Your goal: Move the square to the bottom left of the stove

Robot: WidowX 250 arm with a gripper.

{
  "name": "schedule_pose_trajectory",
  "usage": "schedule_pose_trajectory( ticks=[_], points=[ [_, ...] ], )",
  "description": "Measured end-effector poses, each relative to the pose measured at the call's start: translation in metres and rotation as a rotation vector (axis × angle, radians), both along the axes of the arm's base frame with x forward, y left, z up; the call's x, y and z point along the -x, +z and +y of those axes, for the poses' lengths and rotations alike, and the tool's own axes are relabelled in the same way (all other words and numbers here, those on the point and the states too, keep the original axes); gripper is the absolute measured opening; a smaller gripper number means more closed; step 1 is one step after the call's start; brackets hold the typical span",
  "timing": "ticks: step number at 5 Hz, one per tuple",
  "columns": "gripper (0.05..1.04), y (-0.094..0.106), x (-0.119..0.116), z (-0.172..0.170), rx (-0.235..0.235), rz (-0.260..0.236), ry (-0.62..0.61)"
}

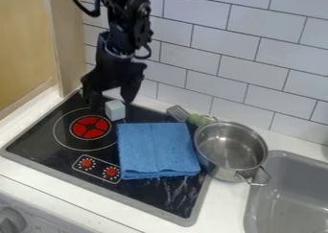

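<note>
I should next grab the small pale block [115, 110] by its opposite sides to move it to the stove's bottom left.
My gripper [112, 103] hangs over the back left of the black stove [41, 143], its two fingers spread apart. A small pale grey-blue block [115, 110] with square faces is on the stove, just below and between the fingertips, near the stove's back edge. It lies behind and to the right of the red burner mark. A folded blue cloth [157, 149], roughly square, lies flat over the middle and right of the stove, in front of the block.
A steel pot [230, 148] stands at the stove's right edge, with a green-handled spatula [186, 116] behind the cloth. The grey sink [288, 193] is at the far right. A tiled wall [195, 45] rises behind, and a wooden panel [70, 40] is at the back left.
</note>
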State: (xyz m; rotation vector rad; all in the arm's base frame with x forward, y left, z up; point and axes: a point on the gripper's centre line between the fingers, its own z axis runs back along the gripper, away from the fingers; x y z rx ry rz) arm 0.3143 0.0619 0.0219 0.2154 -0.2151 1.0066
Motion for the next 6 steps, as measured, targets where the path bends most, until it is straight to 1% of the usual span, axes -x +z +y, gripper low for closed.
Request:
schedule_pose_trajectory(
  ticks=[1,2,3,4,6],
  points=[
    [0.999,-0.0105,-0.0046,-0.0030,0.024,0.019,-0.015],
    [0.938,-0.0189,-0.0076,-0.0044,0.035,0.034,-0.031],
    [0.626,-0.0182,-0.0111,-0.0028,0.025,0.019,-0.027],
    [0.457,-0.0193,-0.0111,-0.0015,0.016,0.019,-0.024],
    [0.456,-0.0192,-0.0126,-0.0013,0.015,0.010,-0.027]
  ],
)
